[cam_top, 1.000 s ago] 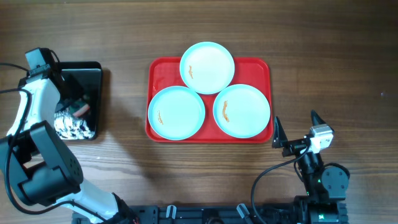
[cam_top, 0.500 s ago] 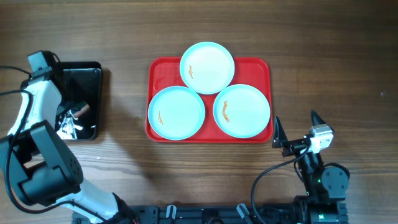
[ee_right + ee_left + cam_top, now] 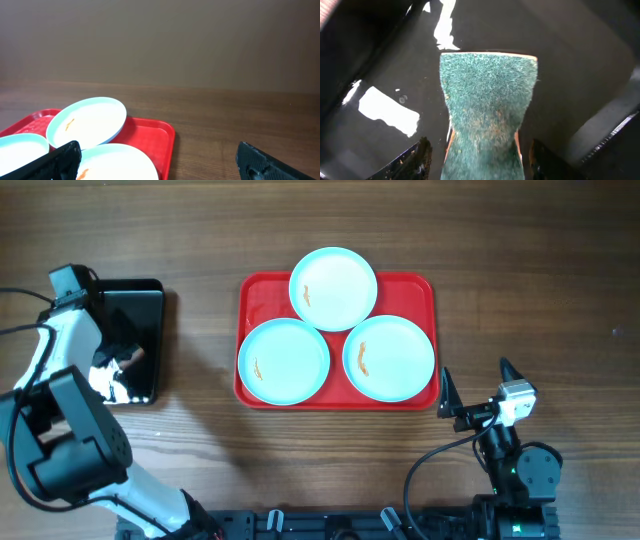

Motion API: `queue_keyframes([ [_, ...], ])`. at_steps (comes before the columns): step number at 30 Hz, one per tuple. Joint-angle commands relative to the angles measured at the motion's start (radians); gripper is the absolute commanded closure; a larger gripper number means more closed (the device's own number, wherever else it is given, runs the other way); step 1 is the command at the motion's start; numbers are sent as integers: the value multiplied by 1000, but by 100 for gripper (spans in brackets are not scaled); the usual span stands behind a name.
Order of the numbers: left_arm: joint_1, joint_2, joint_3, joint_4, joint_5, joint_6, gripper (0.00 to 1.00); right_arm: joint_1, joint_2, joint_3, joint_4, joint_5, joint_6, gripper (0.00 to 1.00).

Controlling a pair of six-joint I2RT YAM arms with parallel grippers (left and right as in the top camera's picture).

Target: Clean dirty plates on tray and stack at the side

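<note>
Next, my left gripper grabs the green scouring sponge across its narrow middle [image 3: 484, 133] and leaves the sponge's flared end free to clean plates.
Three pale mint plates sit on the red tray [image 3: 262, 295]: one at the back [image 3: 333, 288], one front left [image 3: 283, 361], one front right [image 3: 388, 357], each with a small orange smear. My left gripper [image 3: 480, 162] hangs over the glossy black tray [image 3: 145, 295], jaws open. A green scouring sponge [image 3: 487, 100] lies between its fingers [image 3: 417, 160], with a narrow gap on each side. My right gripper [image 3: 475, 380] stands wide open near the red tray's front right corner, holding nothing. Its wrist view shows the back plate [image 3: 87, 120] and the near plate [image 3: 120, 162].
The black tray holds a wet, shiny film with bright reflections [image 3: 387, 107]. Bare wooden table [image 3: 520, 270] lies to the right of the red tray and between the two trays.
My left gripper's jaws have spread apart and come down over the sponge, and the arm has shifted slightly over the black tray. The right arm and plates are unmoved.
</note>
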Motion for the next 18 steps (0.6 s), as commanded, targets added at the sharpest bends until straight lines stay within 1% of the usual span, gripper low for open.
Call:
queue_keyframes([
  [1,7,29,-9,15,8,5,40,5,-10,-2,5,13,-17,0],
  [4,7,29,-9,25,8,5,40,5,-10,-2,5,13,-17,0],
  [10,7,29,-9,30,9,5,44,5,-10,-2,5,13,-17,0],
  [18,10,41,-9,47,9,5,44,5,-10,-2,5,13,-17,0],
])
